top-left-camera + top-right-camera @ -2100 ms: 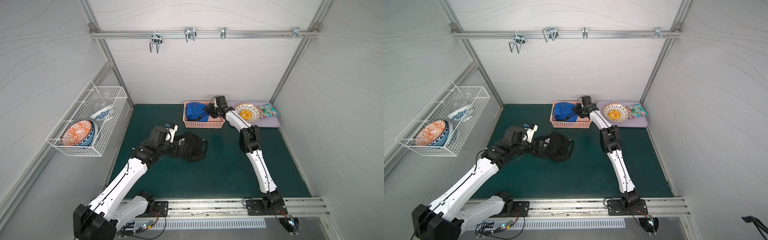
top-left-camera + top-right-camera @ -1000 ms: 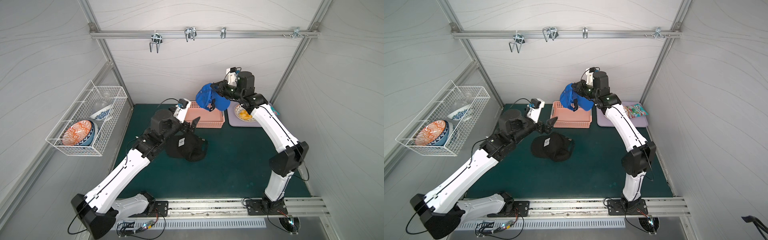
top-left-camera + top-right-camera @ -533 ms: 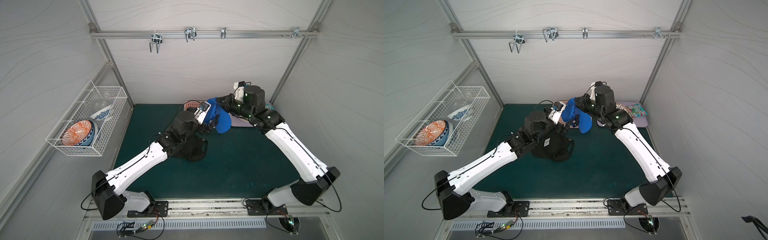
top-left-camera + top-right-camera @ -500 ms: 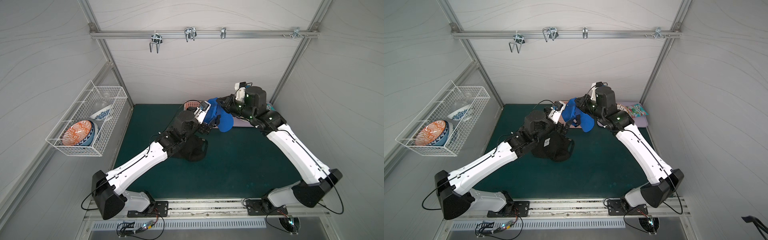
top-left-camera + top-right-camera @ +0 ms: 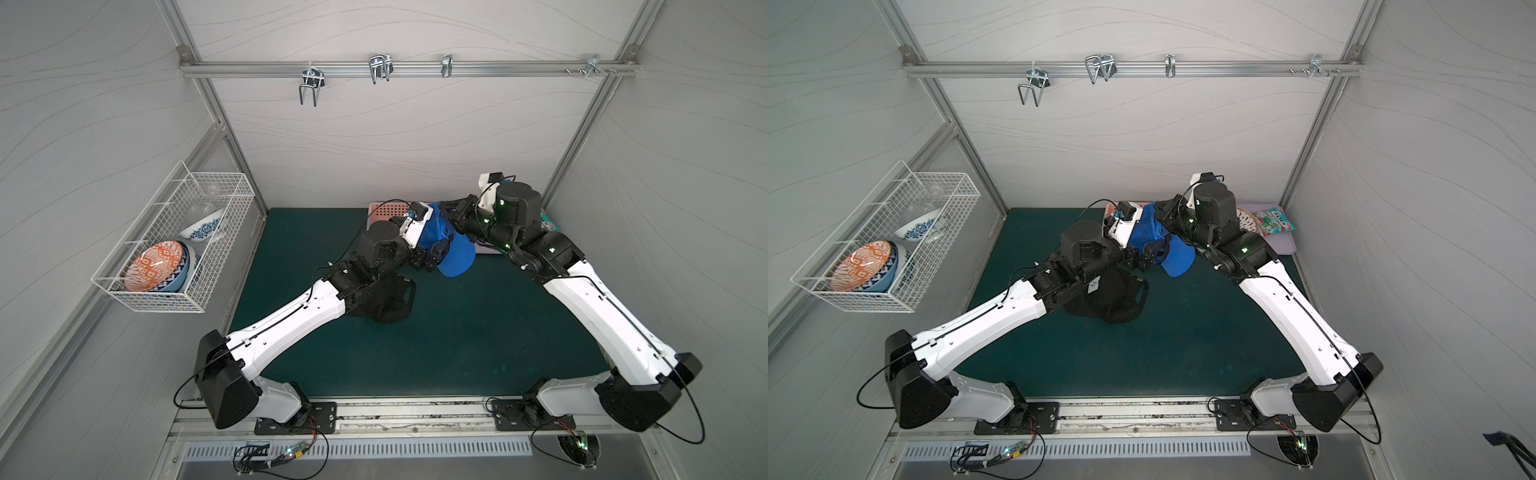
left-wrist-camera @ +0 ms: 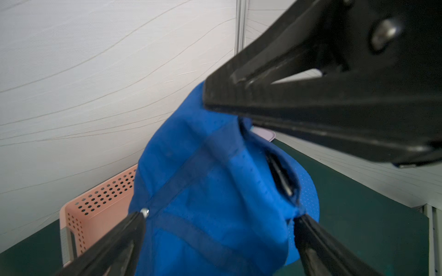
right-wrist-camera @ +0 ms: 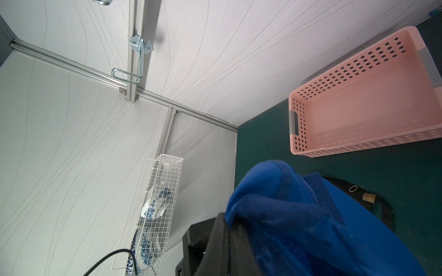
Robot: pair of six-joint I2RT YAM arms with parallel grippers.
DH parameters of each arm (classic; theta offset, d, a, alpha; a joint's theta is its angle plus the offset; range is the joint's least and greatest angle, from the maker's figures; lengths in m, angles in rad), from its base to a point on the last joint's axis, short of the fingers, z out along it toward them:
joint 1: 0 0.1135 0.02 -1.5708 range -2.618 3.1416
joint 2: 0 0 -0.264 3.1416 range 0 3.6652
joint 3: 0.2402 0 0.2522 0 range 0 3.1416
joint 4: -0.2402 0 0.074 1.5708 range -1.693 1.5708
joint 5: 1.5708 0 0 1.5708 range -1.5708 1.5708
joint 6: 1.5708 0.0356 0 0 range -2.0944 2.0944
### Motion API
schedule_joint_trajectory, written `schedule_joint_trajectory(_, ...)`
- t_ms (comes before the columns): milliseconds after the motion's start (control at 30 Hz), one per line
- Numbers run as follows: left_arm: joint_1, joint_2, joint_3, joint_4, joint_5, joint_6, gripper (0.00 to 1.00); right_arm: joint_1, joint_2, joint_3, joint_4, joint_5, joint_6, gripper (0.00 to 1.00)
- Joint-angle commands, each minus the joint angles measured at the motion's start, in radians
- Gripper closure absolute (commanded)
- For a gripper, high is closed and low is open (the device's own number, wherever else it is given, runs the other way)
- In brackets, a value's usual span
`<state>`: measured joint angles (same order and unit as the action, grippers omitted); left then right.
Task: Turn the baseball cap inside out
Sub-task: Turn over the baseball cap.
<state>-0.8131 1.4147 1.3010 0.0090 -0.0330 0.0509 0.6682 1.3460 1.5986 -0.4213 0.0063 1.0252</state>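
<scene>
The left gripper grabs the cap by its hanging top [image 7: 299, 215] next, leaving the cap's rim for my right gripper to turn the cap inside out.
My right gripper [image 5: 451, 216] holds a blue baseball cap [image 5: 455, 253] in the air above the middle of the green mat, shut on a fold of the fabric near the crown [image 7: 299, 215]. The brim hangs down toward the mat in both top views [image 5: 1177, 259]. My left gripper [image 6: 220, 216] is open, with one finger on each side of the hanging crown [image 6: 210, 191]. From above, the left gripper [image 5: 432, 259] sits at the cap's lower left side. The inner seam tapes show on the blue fabric.
A black cap [image 5: 386, 303] lies on the mat under the left forearm. An empty pink perforated basket [image 7: 358, 114] stands at the back. A purple tray [image 5: 1281, 243] with a snack bag [image 5: 1275, 218] is at the back right. A wire basket [image 5: 174, 245] of bowls hangs on the left wall.
The right arm lifted the blue cap up out of the pink basket and over the mat. The left arm left the black cap and moved right to the blue one, fingers open around it.
</scene>
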Motion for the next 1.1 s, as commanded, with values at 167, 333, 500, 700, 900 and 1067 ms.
schedule_joint_trajectory(167, -0.020, 0.044, 0.074, 0.072, 0.048, -0.008, 0.00, 0.024, -0.024, -0.018, 0.000, 0.049, 0.013, 1.00)
schedule_joint_trajectory(333, -0.029, 0.052, 0.048, 0.073, -0.036, -0.003, 0.03, 0.024, -0.024, -0.019, -0.001, 0.042, 0.025, 1.00)
schedule_joint_trajectory(500, -0.028, 0.074, 0.064, -0.013, -0.227, 0.076, 0.33, 0.024, -0.042, -0.020, -0.002, 0.026, 0.028, 1.00)
schedule_joint_trajectory(700, -0.028, 0.033, 0.041, -0.030, -0.200, 0.090, 0.89, 0.022, -0.066, -0.051, -0.026, 0.014, -0.018, 1.00)
schedule_joint_trajectory(900, -0.025, -0.048, 0.033, -0.252, -0.151, 0.009, 1.00, -0.050, -0.172, -0.199, -0.032, -0.029, -0.226, 0.56)
schedule_joint_trajectory(1067, 0.016, -0.061, 0.121, -0.567, -0.033, -0.133, 1.00, -0.182, -0.317, -0.378, -0.007, -0.212, -0.407, 0.01)
